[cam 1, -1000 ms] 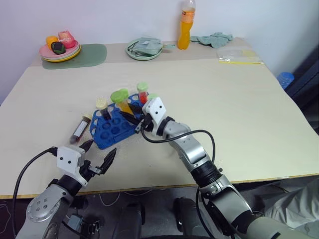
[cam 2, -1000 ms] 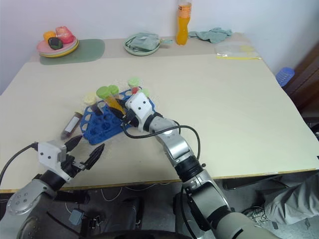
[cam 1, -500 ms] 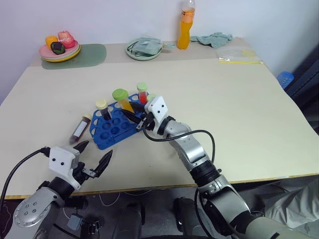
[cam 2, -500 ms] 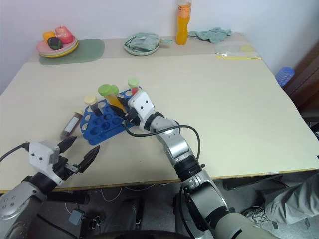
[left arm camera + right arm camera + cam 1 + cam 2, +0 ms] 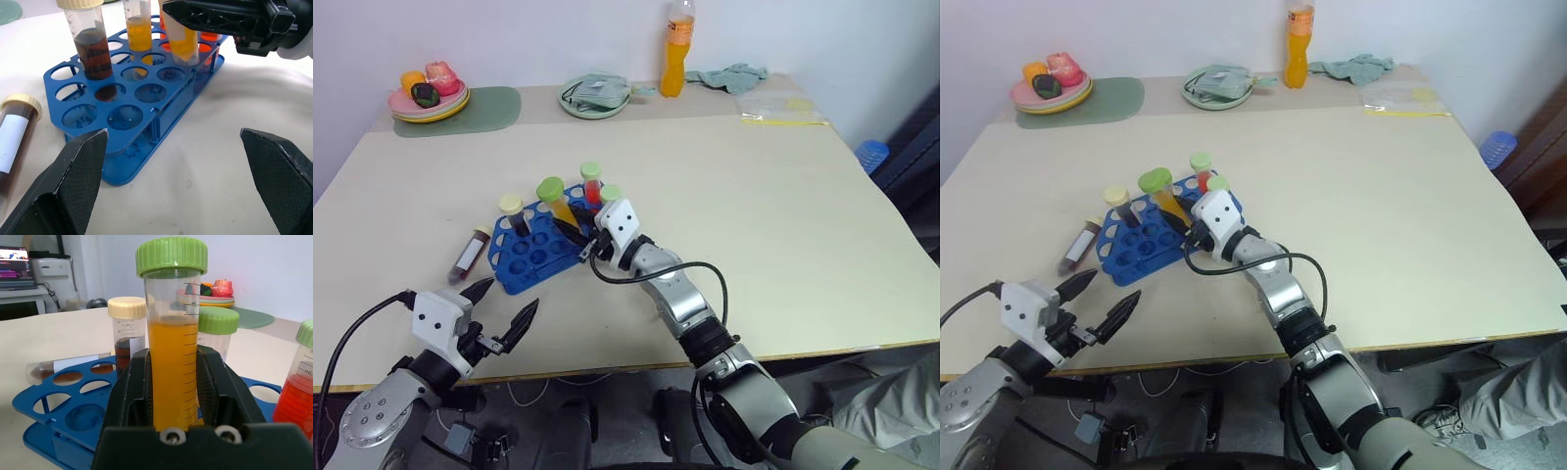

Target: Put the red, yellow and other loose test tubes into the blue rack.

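The loose dark tube (image 5: pixel 471 255) lies on its side, long and filled with liquid, so the robot's left gripper next needs to grab it around its labelled middle for balance.
The blue rack (image 5: pixel 540 250) stands on the table, left of centre. My right gripper (image 5: pixel 576 231) is shut on the yellow test tube (image 5: pixel 172 367), green-capped and tilted, its lower end at the rack's top (image 5: pixel 142 93). A red tube (image 5: pixel 593 182) with a green cap, another green-capped tube (image 5: pixel 611 194) and a dark tube with a cream cap (image 5: pixel 515 211) stand in the rack. A loose dark tube (image 5: pixel 469 256) with a cream cap lies on the table to the left of the rack. My left gripper (image 5: pixel 507 300) is open and empty near the table's front edge, short of the rack.
Along the far edge are a plate of fruit (image 5: pixel 429 98) on a green mat (image 5: pixel 480 106), a bowl with a cloth (image 5: pixel 597 96), an orange bottle (image 5: pixel 678 49), a crumpled cloth (image 5: pixel 729 76) and a plastic bag (image 5: pixel 783 108).
My right elbow has sunk slightly while the gripper and the yellow tube stay at the rack. The left gripper has moved only slightly.
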`<state>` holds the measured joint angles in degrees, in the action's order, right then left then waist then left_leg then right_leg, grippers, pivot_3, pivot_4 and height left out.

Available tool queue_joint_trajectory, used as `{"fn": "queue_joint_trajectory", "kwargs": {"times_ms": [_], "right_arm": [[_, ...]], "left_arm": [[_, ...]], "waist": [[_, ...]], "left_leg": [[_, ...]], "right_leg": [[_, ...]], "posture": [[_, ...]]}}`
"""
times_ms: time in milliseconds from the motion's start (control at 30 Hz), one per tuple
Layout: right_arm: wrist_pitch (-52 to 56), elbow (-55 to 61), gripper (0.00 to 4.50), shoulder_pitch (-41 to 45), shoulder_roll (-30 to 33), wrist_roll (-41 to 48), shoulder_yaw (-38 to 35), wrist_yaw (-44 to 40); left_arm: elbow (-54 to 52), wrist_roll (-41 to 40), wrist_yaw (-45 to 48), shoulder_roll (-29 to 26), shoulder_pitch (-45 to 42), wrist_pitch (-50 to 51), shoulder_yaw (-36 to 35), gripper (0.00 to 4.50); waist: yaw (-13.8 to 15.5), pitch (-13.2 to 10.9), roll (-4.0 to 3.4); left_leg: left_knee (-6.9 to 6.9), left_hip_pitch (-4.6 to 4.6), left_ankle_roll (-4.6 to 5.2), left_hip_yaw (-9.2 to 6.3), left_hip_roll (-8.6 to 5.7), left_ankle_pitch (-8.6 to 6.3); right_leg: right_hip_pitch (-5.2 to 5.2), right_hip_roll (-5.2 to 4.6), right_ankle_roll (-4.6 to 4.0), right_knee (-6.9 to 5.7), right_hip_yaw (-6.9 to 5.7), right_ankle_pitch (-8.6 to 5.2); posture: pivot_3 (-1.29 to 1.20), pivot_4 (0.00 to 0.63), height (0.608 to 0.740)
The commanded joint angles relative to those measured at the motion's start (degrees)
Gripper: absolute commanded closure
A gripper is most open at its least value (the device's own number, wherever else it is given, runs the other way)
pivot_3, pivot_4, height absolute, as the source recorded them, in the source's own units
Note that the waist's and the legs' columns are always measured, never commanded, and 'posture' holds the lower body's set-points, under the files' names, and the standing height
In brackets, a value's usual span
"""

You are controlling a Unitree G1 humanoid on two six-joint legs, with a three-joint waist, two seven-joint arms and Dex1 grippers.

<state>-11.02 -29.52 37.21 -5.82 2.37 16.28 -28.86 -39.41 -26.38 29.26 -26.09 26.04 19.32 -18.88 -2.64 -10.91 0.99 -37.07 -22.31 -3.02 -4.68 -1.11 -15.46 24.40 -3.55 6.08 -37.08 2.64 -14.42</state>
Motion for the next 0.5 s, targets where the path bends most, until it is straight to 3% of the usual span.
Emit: {"fn": "queue_joint_trajectory", "kwargs": {"times_ms": [33,167,400,433,500], "right_arm": [[-2.6,-1.6,3.75,1.4,-1.1,-0.9,-1.1,2.0],[-3.5,-3.0,3.75,1.0,-1.0,-0.1,-1.4,0.8],[-4.6,1.4,0.34,0.0,-0.7,0.9,-1.7,-1.6],[-4.3,3.6,0.05,-0.1,-0.6,0.9,-1.5,-2.0],[-3.8,6.9,0.05,-0.3,-0.2,0.9,-1.1,-2.8]], "left_arm": [[-0.6,0.7,-0.3,0.4,-0.3,-1.4,0.4,0.00],[-0.4,1.0,-0.4,0.7,-0.6,-1.5,0.6,0.00],[1.2,1.7,-1.1,1.4,-1.0,-2.0,-0.4,0.00],[1.3,1.1,-2.0,1.5,-1.5,-1.0,-1.3,0.00],[1.3,-0.6,-3.3,1.3,-2.3,1.2,-3.1,0.00]], "waist": [[0.0,0.0,0.00],[0.0,0.0,0.00],[0.0,0.0,0.00],[0.0,0.0,-0.02],[0.1,0.0,-0.01]], "left_leg": [[0.00,0.00,0.00,0.00,0.00,0.00],[0.00,0.02,-0.01,0.00,0.00,0.01],[0.00,0.02,-0.01,-0.01,0.00,0.01],[0.00,0.02,-0.01,-0.01,0.00,0.01],[0.01,0.02,-0.01,-0.02,0.00,0.01]], "right_leg": [[0.00,0.00,0.00,-0.01,0.00,0.00],[-0.01,0.00,-0.01,-0.02,0.00,0.01],[-0.02,0.00,-0.01,0.00,0.00,0.01],[-0.02,0.00,-0.01,0.00,0.00,0.01],[-0.02,0.00,-0.01,-0.01,0.00,0.01]], "posture": [[0.00,0.150,0.740],[0.00,0.150,0.740],[0.00,0.150,0.740],[0.00,0.150,0.740],[0.00,0.150,0.740]]}}
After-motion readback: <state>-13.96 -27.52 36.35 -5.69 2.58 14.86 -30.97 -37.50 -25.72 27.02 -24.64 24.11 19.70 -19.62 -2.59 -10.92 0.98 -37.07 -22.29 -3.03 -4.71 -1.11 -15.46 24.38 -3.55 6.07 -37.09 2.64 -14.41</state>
